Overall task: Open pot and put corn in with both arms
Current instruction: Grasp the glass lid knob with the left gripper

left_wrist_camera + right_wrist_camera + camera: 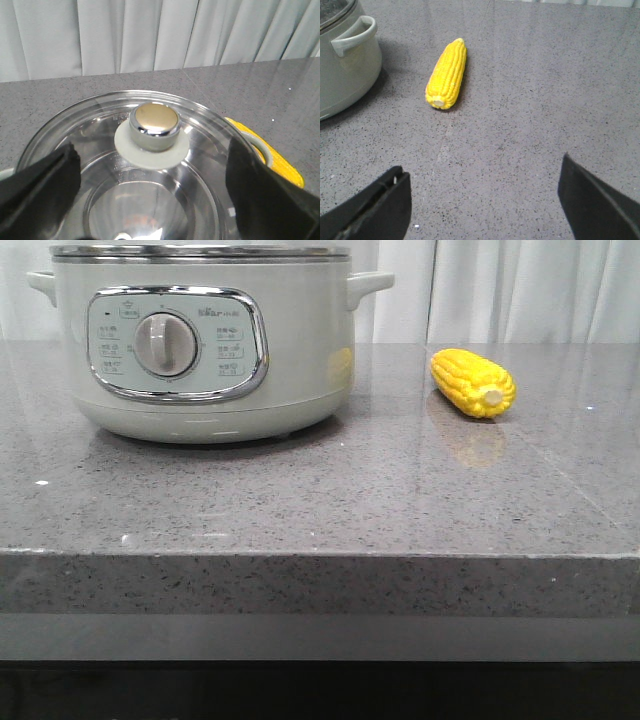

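Observation:
The glass lid is pot-wide, so my left gripper should next grab its narrow chrome knob (pixel 155 125).
The pale grey-green pot (pixel 200 350) stands at the back left of the counter, with its metal-rimmed glass lid (pixel 125 165) on. The lid's chrome knob (pixel 154 126) shows in the left wrist view. My left gripper (pixel 152 195) is open above the lid, its black fingers (pixel 40 185) wide apart on either side and short of the knob. The yellow corn (pixel 473 382) lies on the counter to the right of the pot, stub end toward the front. It also shows in the right wrist view (pixel 447 73). My right gripper (pixel 482 200) is open and empty above bare counter, short of the corn.
The grey speckled counter (pixel 320 500) ends at a front edge close to the camera. White curtains (pixel 500 285) hang behind it. The pot's right handle (pixel 352 35) is near the corn.

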Controlling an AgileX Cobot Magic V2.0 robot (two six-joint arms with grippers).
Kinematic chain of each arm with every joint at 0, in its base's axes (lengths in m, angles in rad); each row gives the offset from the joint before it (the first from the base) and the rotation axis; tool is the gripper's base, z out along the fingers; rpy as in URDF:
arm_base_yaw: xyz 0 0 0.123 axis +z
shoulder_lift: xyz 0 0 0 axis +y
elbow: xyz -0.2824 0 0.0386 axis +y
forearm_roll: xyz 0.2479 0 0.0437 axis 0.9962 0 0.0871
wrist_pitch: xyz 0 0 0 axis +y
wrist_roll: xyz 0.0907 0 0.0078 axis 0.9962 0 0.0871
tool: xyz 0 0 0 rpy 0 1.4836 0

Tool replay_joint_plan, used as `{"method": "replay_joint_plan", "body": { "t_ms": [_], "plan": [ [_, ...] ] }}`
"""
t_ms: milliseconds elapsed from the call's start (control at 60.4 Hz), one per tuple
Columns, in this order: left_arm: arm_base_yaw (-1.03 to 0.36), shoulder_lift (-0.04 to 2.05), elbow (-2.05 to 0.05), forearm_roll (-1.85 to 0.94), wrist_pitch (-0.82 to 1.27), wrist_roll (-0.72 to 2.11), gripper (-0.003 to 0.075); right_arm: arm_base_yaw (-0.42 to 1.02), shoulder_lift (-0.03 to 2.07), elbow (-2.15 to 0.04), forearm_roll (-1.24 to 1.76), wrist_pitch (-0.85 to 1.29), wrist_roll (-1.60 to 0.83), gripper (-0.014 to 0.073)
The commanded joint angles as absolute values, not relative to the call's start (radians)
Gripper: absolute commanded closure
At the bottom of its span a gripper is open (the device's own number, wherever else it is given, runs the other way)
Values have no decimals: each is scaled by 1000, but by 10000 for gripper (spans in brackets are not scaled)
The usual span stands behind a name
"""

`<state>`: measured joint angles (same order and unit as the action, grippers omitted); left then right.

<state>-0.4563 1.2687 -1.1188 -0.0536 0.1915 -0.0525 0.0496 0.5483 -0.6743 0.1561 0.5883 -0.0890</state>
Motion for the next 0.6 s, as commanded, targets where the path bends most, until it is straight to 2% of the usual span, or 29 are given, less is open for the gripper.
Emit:
{"method": "replay_joint_plan", "body": {
  "t_ms": [0, 281, 579],
  "plan": [
    [-463, 1312, -1217, -57, 102, -52, 135, 43, 557, -709, 160, 519, -96, -20],
    [-465, 1490, -1389, -62, 74, -52, 135, 43, 557, -709, 160, 519, -96, -20],
    [-465, 1570, -1415, -64, 74, -52, 135, 43, 557, -709, 160, 519, -96, -20]
  ]
}}
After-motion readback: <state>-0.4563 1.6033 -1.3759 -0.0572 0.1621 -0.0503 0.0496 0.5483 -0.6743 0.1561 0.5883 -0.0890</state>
